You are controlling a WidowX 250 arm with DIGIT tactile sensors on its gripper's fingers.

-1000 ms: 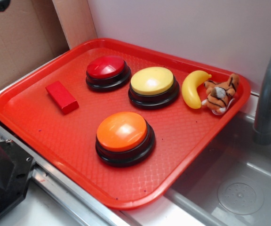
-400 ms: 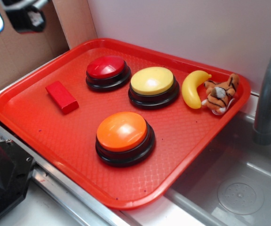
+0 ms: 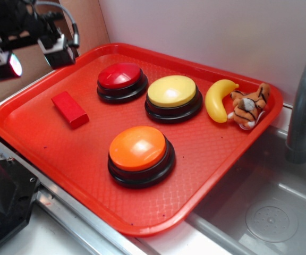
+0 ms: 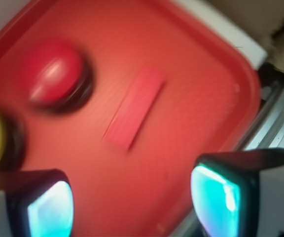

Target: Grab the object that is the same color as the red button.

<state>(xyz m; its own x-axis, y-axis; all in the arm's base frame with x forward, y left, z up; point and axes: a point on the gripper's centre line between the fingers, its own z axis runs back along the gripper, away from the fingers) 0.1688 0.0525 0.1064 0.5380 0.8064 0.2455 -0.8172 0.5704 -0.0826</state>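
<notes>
The block (image 3: pixel 69 109) is a slim bar with flat sides facing each other, so the robot's gripper needs to grab it across its two long sides next.
A small red block (image 3: pixel 69 109) lies on the left part of the red tray (image 3: pixel 62 159); in the blurred wrist view the block (image 4: pixel 134 108) lies ahead of the fingers. The red button (image 3: pixel 121 81) stands behind it on a black base, and shows in the wrist view (image 4: pixel 53 74) at upper left. My gripper (image 3: pixel 33 57) hangs high above the left part of the tray, open and empty, well above and a little in front of the block. Its two fingers (image 4: pixel 216 197) frame bare tray in the wrist view.
A yellow button (image 3: pixel 172 96) and an orange button (image 3: pixel 139 154) stand on the tray. A toy banana (image 3: pixel 218 99) and a toy tiger (image 3: pixel 248 106) lie at its right end. A sink with a grey faucet (image 3: pixel 304 106) is at right, cardboard behind left.
My gripper has come down and to the right into the exterior view, from the top left corner towards the tray. Nothing on the tray has moved.
</notes>
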